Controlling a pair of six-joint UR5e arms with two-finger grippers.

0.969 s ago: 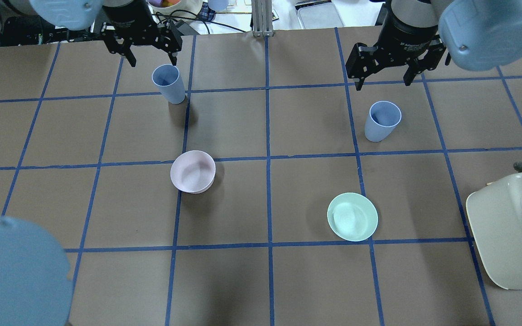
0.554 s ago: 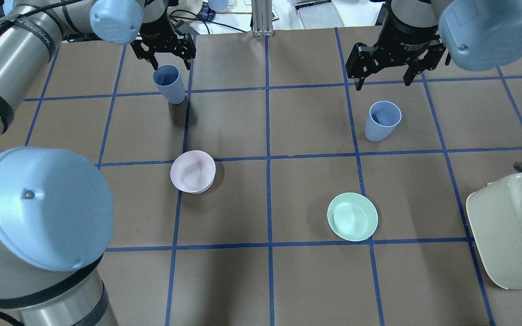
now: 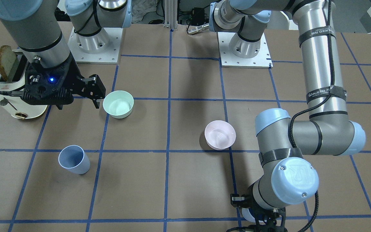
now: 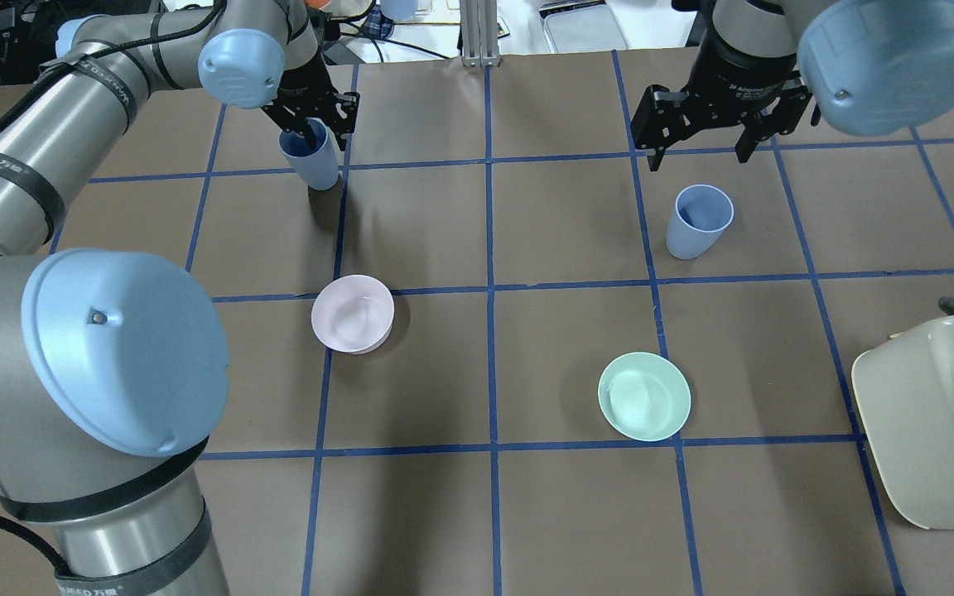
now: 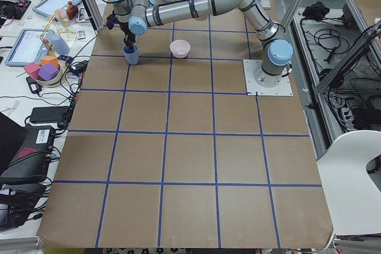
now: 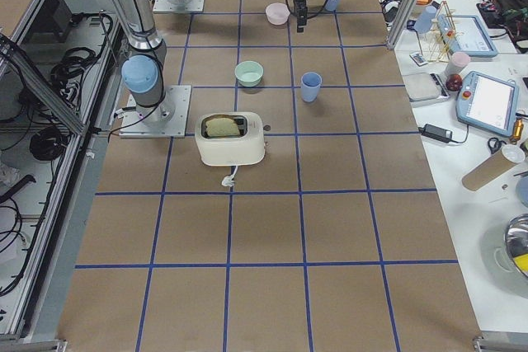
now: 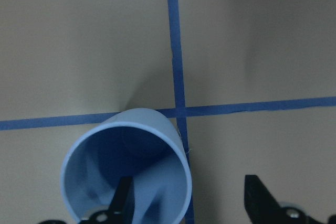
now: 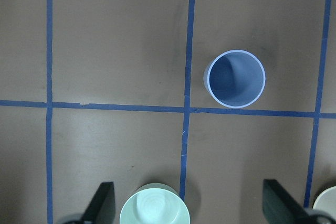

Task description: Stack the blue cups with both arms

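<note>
My right gripper should grab this blue cup by its open rim [image 3: 71, 146] next, so that it can stack the cup with the other blue cup [image 3: 248, 215].
Two pale blue cups stand upright on the brown table. The left cup [image 4: 310, 161] is at the far left. My left gripper [image 4: 318, 128] is open and low over it; in the left wrist view [image 7: 190, 203] one finger is inside the cup [image 7: 126, 177] and the other outside its rim, not pinching the wall. The right cup [image 4: 697, 222] stands at the far right. My right gripper [image 4: 701, 153] is open and empty, hovering just behind it, with the cup [image 8: 236, 80] ahead of its fingers.
A pink bowl [image 4: 353, 314] sits left of centre and a mint-green bowl [image 4: 644, 396] right of centre. A cream toaster [image 4: 941, 422] holding a slice of toast [image 3: 6, 62] stands at the right edge. Blue tape lines grid the table.
My left arm has swung in and lowered; its gripper went from above and behind the left cup to straddling its rim. My right gripper has barely moved.
</note>
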